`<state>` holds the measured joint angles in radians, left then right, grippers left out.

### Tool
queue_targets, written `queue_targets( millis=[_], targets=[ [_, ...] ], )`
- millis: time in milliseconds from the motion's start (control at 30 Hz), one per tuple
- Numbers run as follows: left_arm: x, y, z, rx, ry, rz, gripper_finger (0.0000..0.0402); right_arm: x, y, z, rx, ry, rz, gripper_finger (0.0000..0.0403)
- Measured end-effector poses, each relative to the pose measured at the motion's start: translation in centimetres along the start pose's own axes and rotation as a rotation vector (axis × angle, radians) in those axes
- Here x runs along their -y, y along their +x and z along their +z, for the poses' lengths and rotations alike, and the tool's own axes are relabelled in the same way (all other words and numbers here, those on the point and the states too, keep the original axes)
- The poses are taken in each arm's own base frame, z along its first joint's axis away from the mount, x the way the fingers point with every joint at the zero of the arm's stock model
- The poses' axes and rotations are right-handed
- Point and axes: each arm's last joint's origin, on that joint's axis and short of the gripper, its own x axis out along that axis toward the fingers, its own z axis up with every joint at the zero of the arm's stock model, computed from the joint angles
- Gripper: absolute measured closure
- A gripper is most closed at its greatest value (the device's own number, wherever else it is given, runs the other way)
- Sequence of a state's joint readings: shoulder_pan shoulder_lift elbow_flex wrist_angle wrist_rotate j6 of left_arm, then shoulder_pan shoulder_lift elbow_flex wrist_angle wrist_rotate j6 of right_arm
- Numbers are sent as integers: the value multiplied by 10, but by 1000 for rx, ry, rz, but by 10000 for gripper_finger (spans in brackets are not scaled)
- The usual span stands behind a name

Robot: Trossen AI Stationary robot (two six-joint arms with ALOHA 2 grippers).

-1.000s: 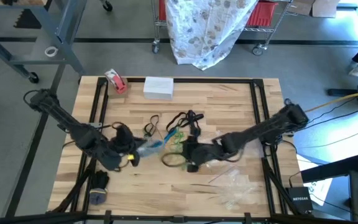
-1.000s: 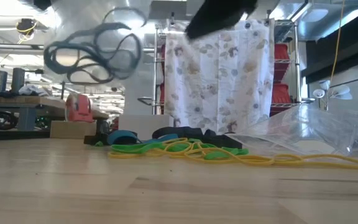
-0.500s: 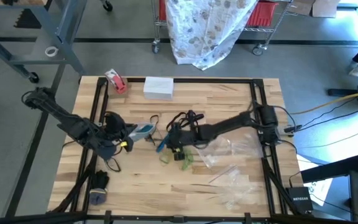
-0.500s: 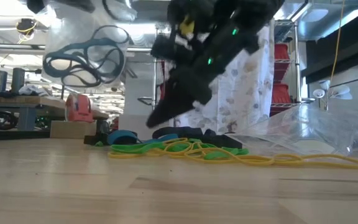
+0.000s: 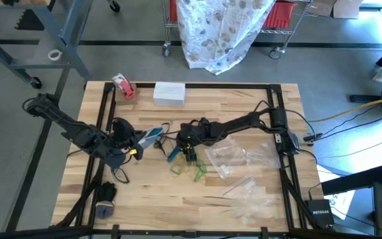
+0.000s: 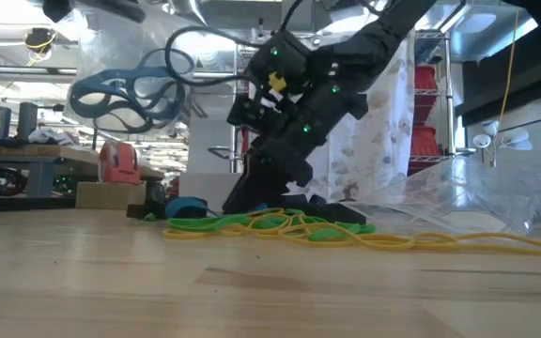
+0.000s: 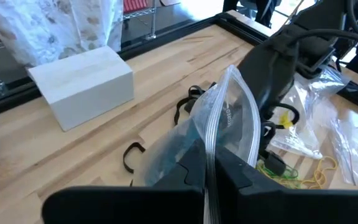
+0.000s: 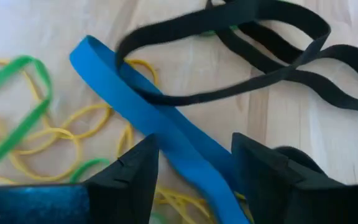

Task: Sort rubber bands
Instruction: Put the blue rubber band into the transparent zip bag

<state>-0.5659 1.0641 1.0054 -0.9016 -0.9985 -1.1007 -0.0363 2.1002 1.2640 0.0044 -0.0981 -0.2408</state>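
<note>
Next, my right gripper grabs the blue band by its flat middle part (image 5: 174,154). Then the blue band goes into the clear bag (image 5: 152,137).
A tangle of rubber bands (image 5: 192,161) lies mid-table: yellow and green loops (image 6: 280,225), black ones (image 8: 260,50) and a flat blue band (image 8: 179,146). My right gripper (image 8: 194,171) is open, low over the pile, one finger on each side of the blue band. My left gripper (image 7: 209,174), left of the pile, is shut on a clear zip bag (image 5: 150,137) with blue bands inside (image 6: 125,89). One black loop (image 5: 120,174) rests alone on the wood near my left arm. My left gripper pinches the clear bag between its two fingers at the zip strip (image 7: 216,134) along the bag's edge. The bag sticks out beyond the fingertips and is lifted clear of the table (image 6: 125,89), with blue bands bunched inside.
A white box (image 5: 169,93) and a red-and-white tape roll (image 5: 123,86) sit at the far edge. Clear plastic bags lie right of the pile (image 5: 241,156) and near the front right (image 5: 251,199). A dark object (image 5: 105,194) lies at the near left.
My right gripper has swung from the near side of the pile toward the far edge and come down from above onto the bands, uncovering the clear bags it had been over. My left gripper has moved a little toward the far edge, carrying the bag.
</note>
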Motion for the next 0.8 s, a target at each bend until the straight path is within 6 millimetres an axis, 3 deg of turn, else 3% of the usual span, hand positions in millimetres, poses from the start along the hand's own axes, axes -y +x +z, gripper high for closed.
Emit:
queue_targets(
  millis=[367, 500, 667, 800],
  targets=[
    [0, 0, 0, 0, -38, -1, 402, -1, 10, -6, -16, -42, 17, 217],
    [0, 0, 0, 0, -44, -1, 401, -2, 11, -6, -24, -44, 27, 274],
    [1, 1, -1, -2, -39, 2, 401, -3, 7, -5, -39, -48, 17, 383],
    [4, 3, -4, -10, -25, 5, 401, -12, -10, 2, -94, -71, -58, 389]
  ],
)
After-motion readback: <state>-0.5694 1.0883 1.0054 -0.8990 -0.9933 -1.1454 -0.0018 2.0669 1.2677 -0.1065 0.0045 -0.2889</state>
